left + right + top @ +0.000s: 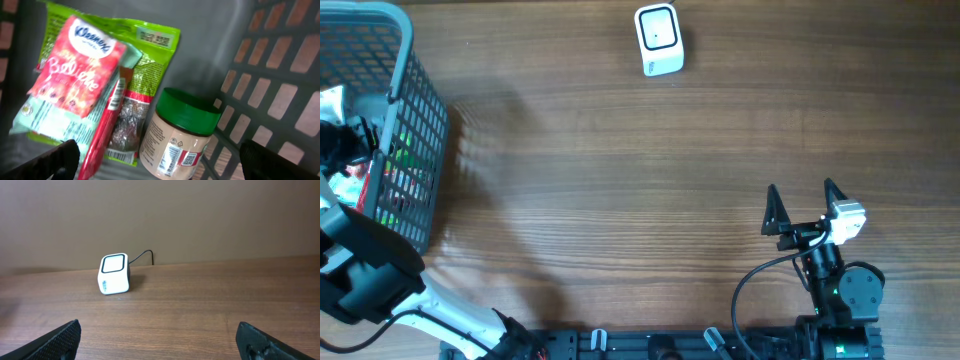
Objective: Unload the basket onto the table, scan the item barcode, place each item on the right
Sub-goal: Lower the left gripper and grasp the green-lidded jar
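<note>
The peanut-butter jar needs to be scanned, and its barcode label should stay uncovered. My left gripper will grab the jar by the sides of its body, just below the green lid [188, 111], next.
My left gripper [162, 164] is open inside the grey basket [418, 130]. It hovers over a peanut-butter jar [175, 132] with a green lid, whose barcode label faces up between the fingertips without touching them. Beside the jar lie a pink Kleenex pack [75, 70], a red stick pack [102, 132] and a green snack bag [150, 55] with a barcode strip. The white scanner [658, 40] stands at the far middle of the table and shows in the right wrist view as the scanner [114, 274]. My right gripper [802, 195] is open and empty above the wood at the near right.
The basket's lattice wall [280, 65] rises close on the jar's right. The scanner's cable [142, 256] runs back to the wall. The left arm [360, 265] reaches into the basket from the near left corner.
</note>
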Robot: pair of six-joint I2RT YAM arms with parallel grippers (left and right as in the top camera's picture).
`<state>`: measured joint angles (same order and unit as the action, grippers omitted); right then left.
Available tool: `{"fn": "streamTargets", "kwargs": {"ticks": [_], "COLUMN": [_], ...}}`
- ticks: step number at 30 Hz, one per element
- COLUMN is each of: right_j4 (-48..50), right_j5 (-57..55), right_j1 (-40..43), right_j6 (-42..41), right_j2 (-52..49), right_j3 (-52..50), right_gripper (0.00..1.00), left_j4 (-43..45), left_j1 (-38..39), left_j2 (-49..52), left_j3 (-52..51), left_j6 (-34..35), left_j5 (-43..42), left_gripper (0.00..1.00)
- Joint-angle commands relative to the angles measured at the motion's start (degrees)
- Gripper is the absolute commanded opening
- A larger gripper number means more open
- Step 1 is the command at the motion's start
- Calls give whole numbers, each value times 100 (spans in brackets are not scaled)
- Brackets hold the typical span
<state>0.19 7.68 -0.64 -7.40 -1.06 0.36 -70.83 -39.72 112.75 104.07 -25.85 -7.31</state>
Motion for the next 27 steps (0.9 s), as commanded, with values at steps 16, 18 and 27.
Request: {"fn": "streamTargets", "kwargs": {"ticks": [16, 18, 27], "right_j4": [24, 24, 24], "right_j5": [-31, -31, -31], "right_j1": [20, 20, 20], "right_j6": [55, 57, 57], "right_j2": [26, 26, 26], "right_j3": [-7, -7, -7], "right_gripper": [100, 100, 100], "left_j4": [44, 131, 540], "left_j1": [-44, -57, -59], "left_j2": [470, 470, 470], "left_j3": [-876, -1019, -1209], "left_j6": [-1585, -1635, -1572], "left_j5": [-398, -192, -533], "left_gripper": [98, 96, 77]}}
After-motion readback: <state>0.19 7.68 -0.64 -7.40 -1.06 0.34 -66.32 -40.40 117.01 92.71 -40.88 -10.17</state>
